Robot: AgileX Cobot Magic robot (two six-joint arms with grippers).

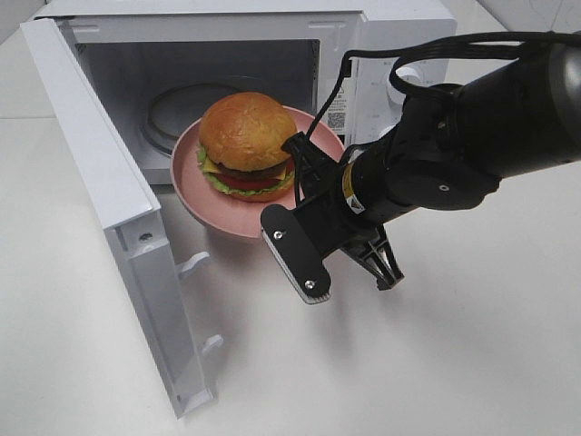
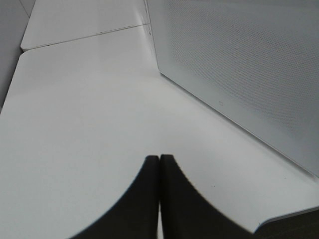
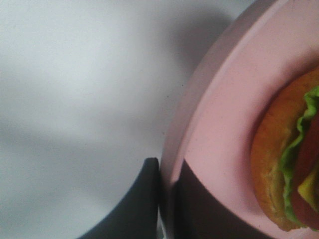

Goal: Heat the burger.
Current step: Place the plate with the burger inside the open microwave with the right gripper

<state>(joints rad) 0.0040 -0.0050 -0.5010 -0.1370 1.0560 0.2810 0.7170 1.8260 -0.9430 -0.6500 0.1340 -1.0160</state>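
Note:
My right gripper should keep hold of the pink plate until the plate sits on the glass turntable [image 1: 176,113]. The plate is hanging with its near edge [image 1: 222,230] in front of the sill.
The burger [image 1: 247,143], with a golden bun, lettuce, tomato and patty, sits on a pink plate [image 1: 204,195]. The plate is held at the open mouth of the white microwave [image 1: 399,27], partly over its sill. My right gripper [image 1: 298,162] is shut on the plate's right rim. In the right wrist view its fingers [image 3: 147,199] pinch the pink rim [image 3: 219,124], with the burger [image 3: 279,164] beside them. My left gripper [image 2: 159,172] is shut and empty over the white table; it does not show in the exterior view.
The microwave door [image 1: 100,182] stands wide open on the left, and the glass turntable [image 1: 168,113] shows inside. In the left wrist view a white perforated microwave panel [image 2: 239,64] stands close on one side. White table [image 1: 454,363] lies in front.

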